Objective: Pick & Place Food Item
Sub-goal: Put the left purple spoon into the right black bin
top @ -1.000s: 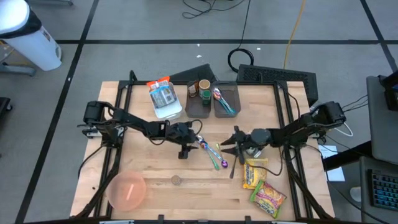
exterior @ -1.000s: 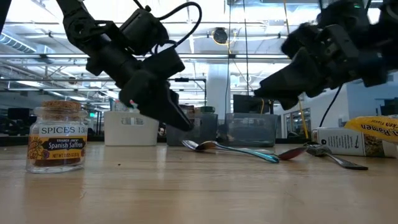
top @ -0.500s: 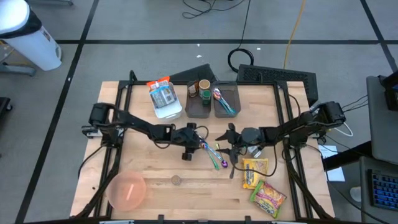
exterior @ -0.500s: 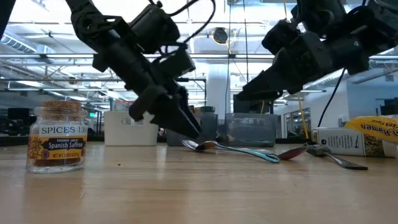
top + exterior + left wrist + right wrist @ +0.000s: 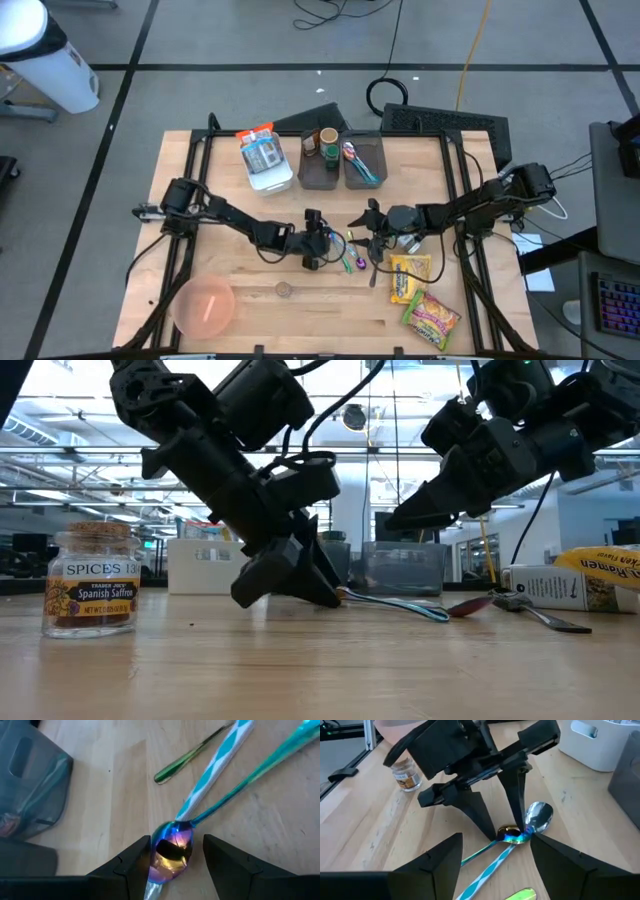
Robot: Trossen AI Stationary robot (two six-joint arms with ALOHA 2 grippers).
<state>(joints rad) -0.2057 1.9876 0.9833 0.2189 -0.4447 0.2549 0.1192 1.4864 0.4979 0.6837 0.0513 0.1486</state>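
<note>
The fingers reach down the iridescent spoon along either edge of its bowl [image 5: 171, 861], near the table, so my left gripper should close on it now.
Several colourful spoons [image 5: 347, 252] lie flat on the wooden table's middle. My left gripper [image 5: 172, 865] slants down onto them, open. Its fingers stand on either side of the iridescent bowl [image 5: 171, 851] of a teal-handled spoon; I cannot tell whether they touch it. My right gripper [image 5: 362, 240] hovers open just right of the spoons, clear of the table and pointing at them. Two ramen packets [image 5: 410, 278] [image 5: 432, 318] lie flat near the right front. A spice jar [image 5: 92, 580] stands upright near the front edge.
A pink bowl [image 5: 205, 305] sits at the front left. A white container [image 5: 267, 165] and two grey bins [image 5: 320, 165] [image 5: 365, 165], one with spice jars and one with more spoons, stand along the far edge. A silver spoon [image 5: 540, 815] lies beside the iridescent one. Bare wood lies at front centre.
My left gripper has moved toward the table's right and near edges and down onto the spoons, rolling and tipping further downward as it went. My right gripper has shifted slightly toward the table's left, nearer the spoons. The spoons have stayed in place.
</note>
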